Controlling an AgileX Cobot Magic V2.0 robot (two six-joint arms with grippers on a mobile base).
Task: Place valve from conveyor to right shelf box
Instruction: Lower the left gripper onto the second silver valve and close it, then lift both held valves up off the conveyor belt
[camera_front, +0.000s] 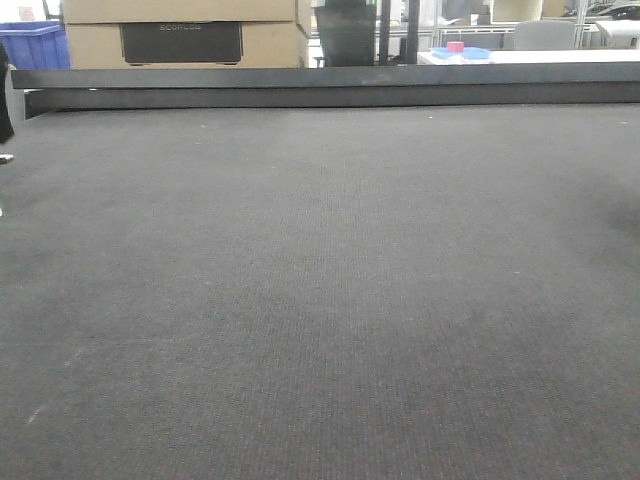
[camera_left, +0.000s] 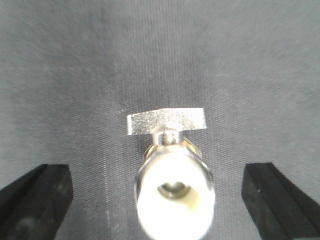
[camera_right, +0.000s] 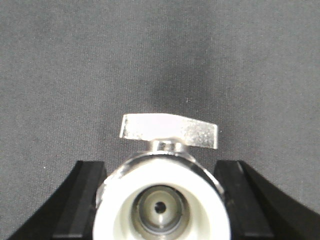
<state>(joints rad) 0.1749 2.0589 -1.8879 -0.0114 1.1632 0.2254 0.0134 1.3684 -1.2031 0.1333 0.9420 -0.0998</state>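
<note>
My left gripper grabs the valve by its white-ended body (camera_left: 174, 192) next, to place it in the shelf box.
The conveyor (camera_front: 320, 300) is a wide dark grey woven belt with a black rail (camera_front: 320, 85) along its far side. Only a bit of a gripper and valve shows at the left edge of the front view. In the left wrist view a silver valve (camera_left: 172, 200) with a white end and a flat lever handle lies on the belt (camera_left: 75, 75). My left gripper (camera_left: 159, 172) is wide open around it, its black fingers (camera_left: 40, 195) well apart from it. In the right wrist view another such valve (camera_right: 160, 200) sits between my right gripper's (camera_right: 161, 167) black fingers (camera_right: 82, 200), which press on its sides.
Behind the rail stand cardboard boxes (camera_front: 180, 30), a blue crate (camera_front: 35, 45) at the far left, and a white table with a blue tray (camera_front: 460, 52) at the far right.
</note>
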